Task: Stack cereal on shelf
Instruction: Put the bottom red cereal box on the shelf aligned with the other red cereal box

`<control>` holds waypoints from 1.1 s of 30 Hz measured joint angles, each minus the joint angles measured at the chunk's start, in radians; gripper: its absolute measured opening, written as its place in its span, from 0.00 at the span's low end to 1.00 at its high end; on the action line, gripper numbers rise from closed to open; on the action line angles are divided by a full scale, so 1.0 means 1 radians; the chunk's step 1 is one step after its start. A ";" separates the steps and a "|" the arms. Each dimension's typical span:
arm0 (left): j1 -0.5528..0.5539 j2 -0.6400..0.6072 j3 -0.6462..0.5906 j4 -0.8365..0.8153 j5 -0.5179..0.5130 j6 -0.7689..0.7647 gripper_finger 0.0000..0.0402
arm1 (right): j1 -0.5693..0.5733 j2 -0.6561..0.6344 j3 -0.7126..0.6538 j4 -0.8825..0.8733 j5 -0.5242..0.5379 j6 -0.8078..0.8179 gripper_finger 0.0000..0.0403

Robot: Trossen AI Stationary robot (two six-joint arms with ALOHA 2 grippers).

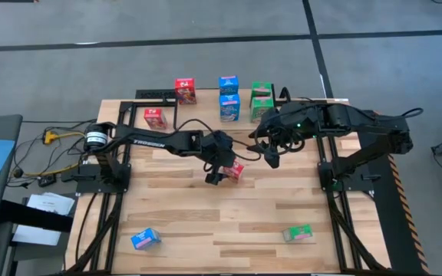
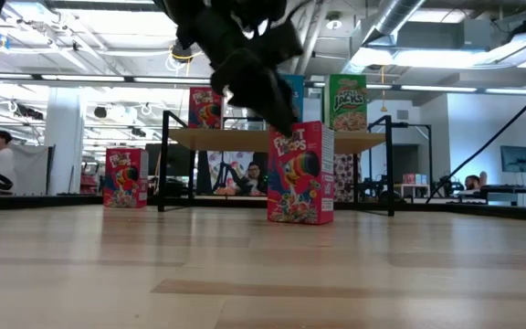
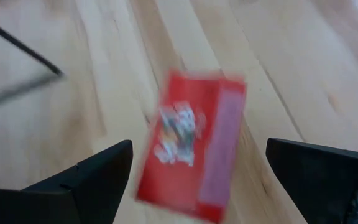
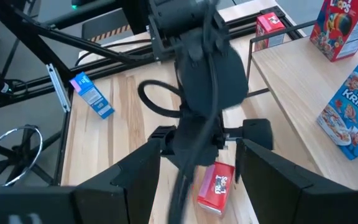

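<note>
The left gripper grabs the red cereal box by its top end (image 1: 234,169) next, to stack the box on the shelf.
A red cereal box (image 1: 236,170) stands upright on its bottom end in the middle of the table (image 2: 299,174). My left gripper (image 3: 199,146) comes down on it at a slant, open, one finger on either side of the box's top and clear of it. My right gripper (image 1: 271,156) hovers open and higher up, to the right of the box, with nothing between its fingers. The shelf (image 2: 245,139) at the table's far edge carries a red box (image 1: 185,90), two blue boxes (image 1: 229,96) and two green ones (image 1: 262,100).
Another red box (image 1: 155,117) stands on the table by the shelf's left end. A blue box (image 1: 145,239) lies near the front left and a green box (image 1: 298,232) near the front right. Bare tabletop lies between them.
</note>
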State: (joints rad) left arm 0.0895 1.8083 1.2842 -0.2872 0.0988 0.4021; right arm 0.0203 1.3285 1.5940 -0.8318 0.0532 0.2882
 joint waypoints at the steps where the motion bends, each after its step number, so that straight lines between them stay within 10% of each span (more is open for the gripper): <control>1: 0.000 0.010 0.000 -0.002 0.006 -0.002 0.89 | 0.000 0.000 0.000 0.000 0.000 0.000 0.60; 33: -0.001 -0.020 0.001 -0.070 0.026 -0.115 0.51 | 0.000 0.000 0.000 -0.007 -0.002 0.001 0.60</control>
State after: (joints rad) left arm 0.0887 1.7882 1.2850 -0.3575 0.1247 0.2869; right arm 0.0204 1.3285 1.5940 -0.8387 0.0513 0.2893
